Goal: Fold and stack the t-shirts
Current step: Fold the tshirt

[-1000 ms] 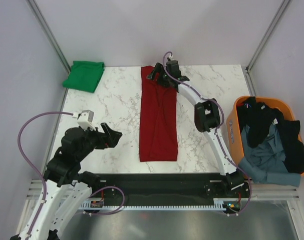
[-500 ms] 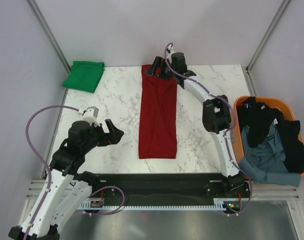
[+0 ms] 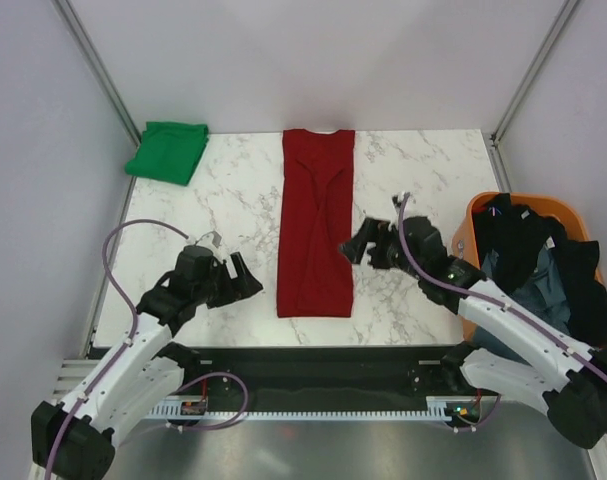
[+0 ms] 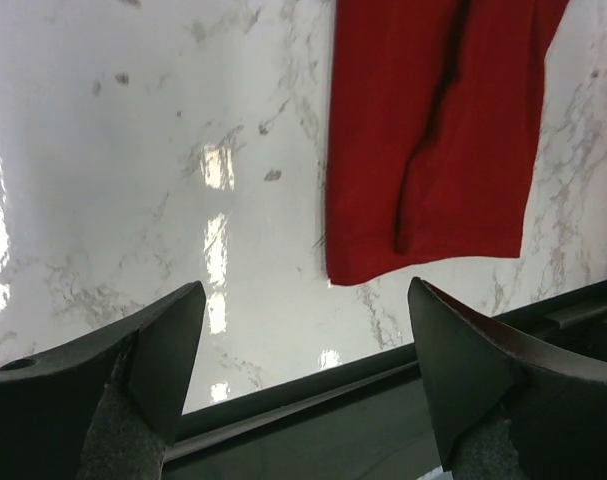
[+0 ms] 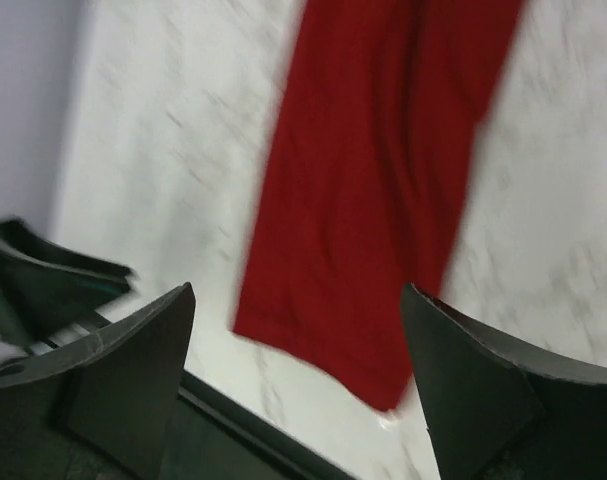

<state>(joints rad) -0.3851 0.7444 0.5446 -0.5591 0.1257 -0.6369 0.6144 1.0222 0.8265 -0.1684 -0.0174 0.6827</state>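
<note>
My right gripper needs to take hold of the dark red t-shirt (image 3: 318, 220) by its near-end corner on that gripper's side. My left gripper needs to take the t-shirt's other near-end corner (image 3: 280, 314), so the t-shirt can be folded evenly.
The dark red t-shirt (image 3: 318, 220) lies flat on the marble table as a long narrow strip, from the far edge to near the front edge. It also shows in the left wrist view (image 4: 433, 130) and the right wrist view (image 5: 373, 190). The folded bright green t-shirt (image 3: 168, 151) lies at the far left corner. My left gripper (image 3: 245, 281) is open and empty, just left of the red shirt's near end. My right gripper (image 3: 360, 245) is open and empty, just right of the red shirt's lower half. Black and grey-blue garments (image 3: 538, 280) fill the basket.
The orange basket (image 3: 473, 225) stands off the table's right edge, with cloth hanging over its near side. A black rail (image 3: 313, 365) runs along the table's front edge. Grey walls and metal posts close in the back and sides.
My right arm has let go of the red shirt's far end and pulled back toward the near right. My left gripper has lowered and moved slightly nearer the shirt's near end.
</note>
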